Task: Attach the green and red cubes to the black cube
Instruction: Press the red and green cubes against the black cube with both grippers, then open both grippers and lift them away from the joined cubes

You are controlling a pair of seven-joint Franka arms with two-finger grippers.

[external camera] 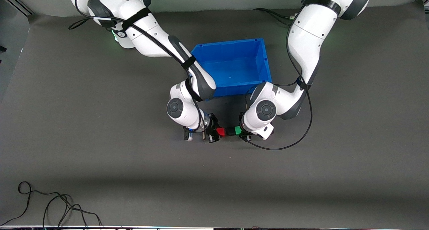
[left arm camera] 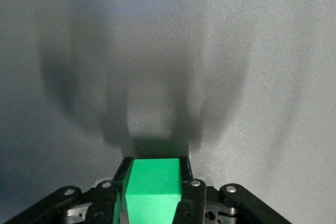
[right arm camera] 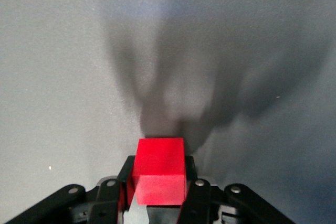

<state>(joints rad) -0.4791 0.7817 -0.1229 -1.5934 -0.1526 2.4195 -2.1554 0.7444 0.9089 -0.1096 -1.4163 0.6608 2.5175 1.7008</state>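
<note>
The green cube (external camera: 237,130) sits level against the black cube's side (external camera: 231,131), so it is time for my left gripper to open now.
My right gripper (external camera: 216,132) is shut on the red cube (external camera: 220,132), which also shows between its fingers in the right wrist view (right arm camera: 159,171). My left gripper (external camera: 240,131) is shut on the green cube (external camera: 237,130), which the left wrist view (left arm camera: 155,187) shows too. Both grippers hang over the grey mat and face each other. In the front view the black cube (external camera: 229,131) sits between the red and green cubes, in one row and seemingly touching both. It is hidden in the left wrist view, but shows partly below the red cube in the right one.
A large blue bin (external camera: 264,61) stands on the mat farther from the front camera than the grippers. A black cable (external camera: 288,144) loops on the mat beside the left arm. More cable (external camera: 50,203) lies near the front edge, toward the right arm's end.
</note>
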